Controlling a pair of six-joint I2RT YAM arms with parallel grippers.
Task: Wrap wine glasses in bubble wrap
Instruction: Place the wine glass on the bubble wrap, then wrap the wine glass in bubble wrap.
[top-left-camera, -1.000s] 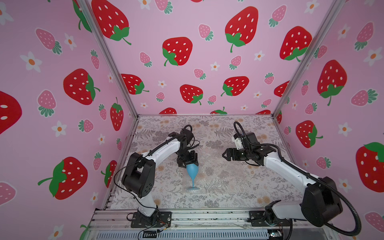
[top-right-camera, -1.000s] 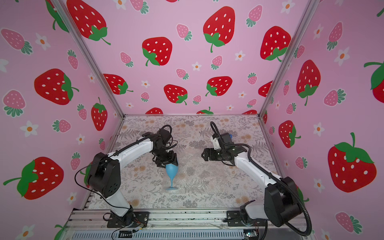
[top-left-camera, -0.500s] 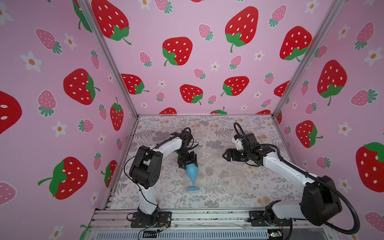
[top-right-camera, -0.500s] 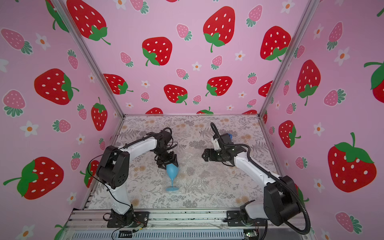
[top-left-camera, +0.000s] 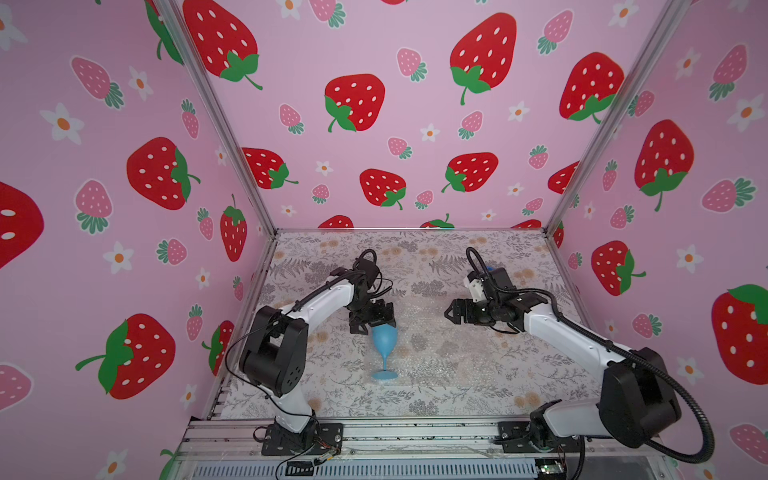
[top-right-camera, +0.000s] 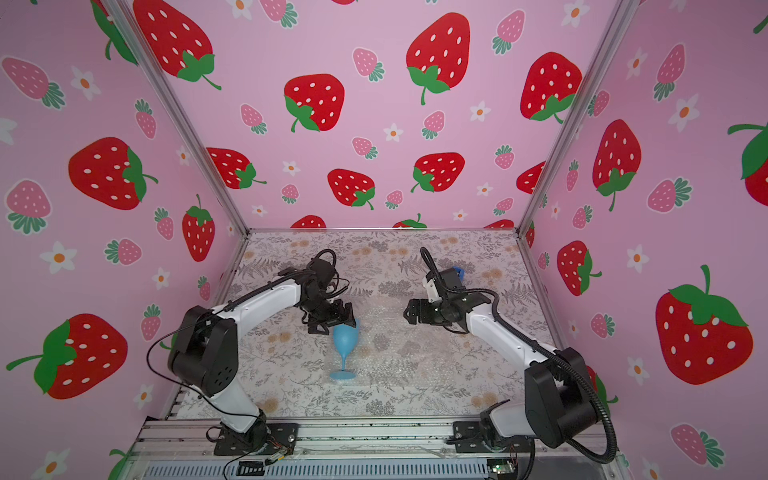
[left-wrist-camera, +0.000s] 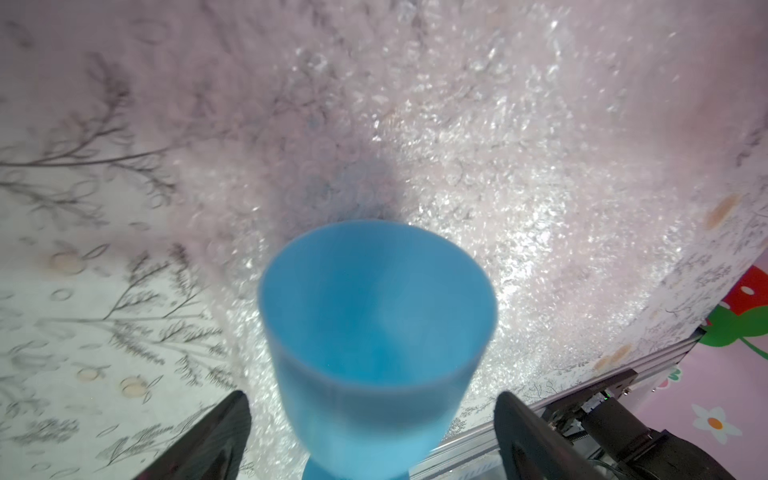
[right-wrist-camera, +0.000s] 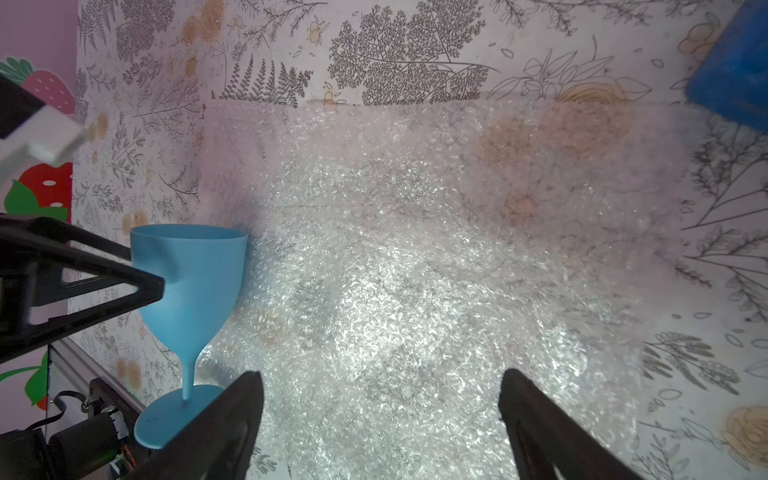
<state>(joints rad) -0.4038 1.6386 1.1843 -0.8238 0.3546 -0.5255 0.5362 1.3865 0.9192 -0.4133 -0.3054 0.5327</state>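
My left gripper should next grab the bubble wrap by its edge, beside the wine glass (top-left-camera: 384, 338). The glass already lies on its side on the wrap, so the wrap can be brought up around it.
The light-blue wine glass (top-left-camera: 384, 338) (top-right-camera: 345, 338) stands upright at the left edge of the bubble wrap (top-left-camera: 436, 345) (top-right-camera: 395, 345). The clear bubbled sheet lies flat on the floral table. My left gripper (top-left-camera: 374, 322) (top-right-camera: 332, 322) hangs at the bowl's rim and is open. In the left wrist view the glass (left-wrist-camera: 378, 324) sits between the left gripper's (left-wrist-camera: 372, 399) fingers with a gap on each side. My right gripper (top-left-camera: 451, 311) (right-wrist-camera: 381, 376) hovers open over the wrap (right-wrist-camera: 415, 270), right of the glass (right-wrist-camera: 191, 282), holding nothing.
A dark blue tape dispenser (top-right-camera: 457, 272) (right-wrist-camera: 735, 66) sits on the table behind the right wrist, beyond the wrap's far right corner. Pink strawberry walls close in three sides. A metal rail (top-left-camera: 415, 432) runs along the front edge.
The left gripper's jaws have spread off the glass bowl they were shut on. The glass stays standing in nearly the same spot. The right arm has not moved.
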